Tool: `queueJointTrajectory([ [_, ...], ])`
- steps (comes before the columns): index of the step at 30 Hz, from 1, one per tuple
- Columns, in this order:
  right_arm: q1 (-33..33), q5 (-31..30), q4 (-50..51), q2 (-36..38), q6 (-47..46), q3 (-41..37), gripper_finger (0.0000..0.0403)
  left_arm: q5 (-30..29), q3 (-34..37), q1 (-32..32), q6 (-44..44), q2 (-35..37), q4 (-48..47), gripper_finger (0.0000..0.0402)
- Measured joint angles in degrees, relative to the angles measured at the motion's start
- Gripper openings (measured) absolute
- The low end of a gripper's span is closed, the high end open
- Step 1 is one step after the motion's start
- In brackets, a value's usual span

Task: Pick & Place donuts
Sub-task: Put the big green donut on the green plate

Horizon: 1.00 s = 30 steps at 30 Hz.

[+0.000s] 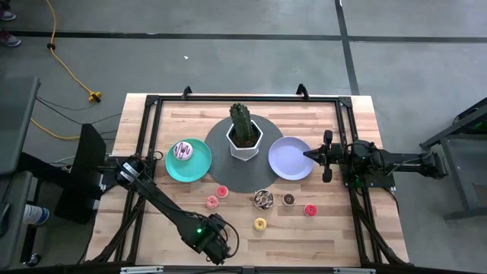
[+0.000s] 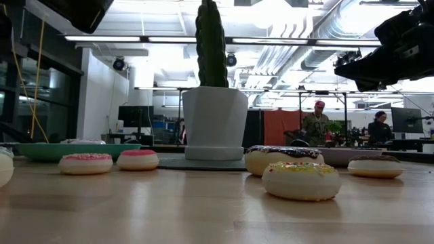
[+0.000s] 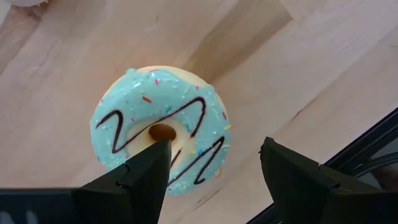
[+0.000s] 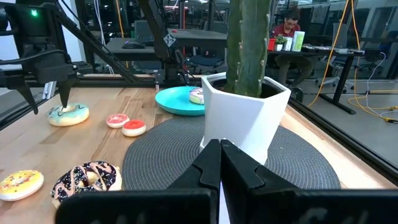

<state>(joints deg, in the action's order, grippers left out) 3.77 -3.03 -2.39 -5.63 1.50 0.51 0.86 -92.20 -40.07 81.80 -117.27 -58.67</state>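
Observation:
My left gripper should lower its finger toward the donut's hole (image 3: 162,132) before it closes on the donut, as the finger is still above the hole, not yet down in it.
A mint-green donut (image 3: 161,140) with chocolate zigzags lies flat on the wood near the table's near edge. My left gripper (image 3: 214,143) is open above it, one finger over the donut's hole and the other beside its rim. In the high view the left gripper (image 1: 213,242) hides this donut. A pink-iced donut (image 1: 183,151) lies on the teal plate (image 1: 199,169). Two small red donuts (image 1: 217,196), a chocolate-white one (image 1: 263,199), a brown one (image 1: 289,199), a red one (image 1: 310,210) and a yellow one (image 1: 260,224) lie on the table. My right gripper (image 4: 219,155) is shut, empty, over the lavender plate (image 1: 290,158). My left gripper comes at the mint-green donut (image 4: 68,114) from above, pointing down. One fingertip (image 3: 158,149) stands over the donut's middle, at its hole. Whether it touches the icing I cannot tell. The donut lies flat on the table.
A white pot with a cactus (image 1: 245,133) stands on a round grey mat (image 1: 228,179) in the table's middle, between the two plates. A black frame rail (image 3: 367,149) runs close beside the mint-green donut at the near edge. People sit at desks in the room behind.

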Motion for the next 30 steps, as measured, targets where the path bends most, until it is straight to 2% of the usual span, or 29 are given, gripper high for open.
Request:
queueJointTrajectory([
  [13,0.0,0.0,0.0,0.0,0.0,0.0,0.0000,-0.2,0.1,0.0,0.6,0.0,-1.9,0.0239],
  [30,0.0,0.0,-0.1,0.0,0.0,0.0,0.0000,1.8,0.0,0.0,0.1,-3.3,1.8,0.0239],
])
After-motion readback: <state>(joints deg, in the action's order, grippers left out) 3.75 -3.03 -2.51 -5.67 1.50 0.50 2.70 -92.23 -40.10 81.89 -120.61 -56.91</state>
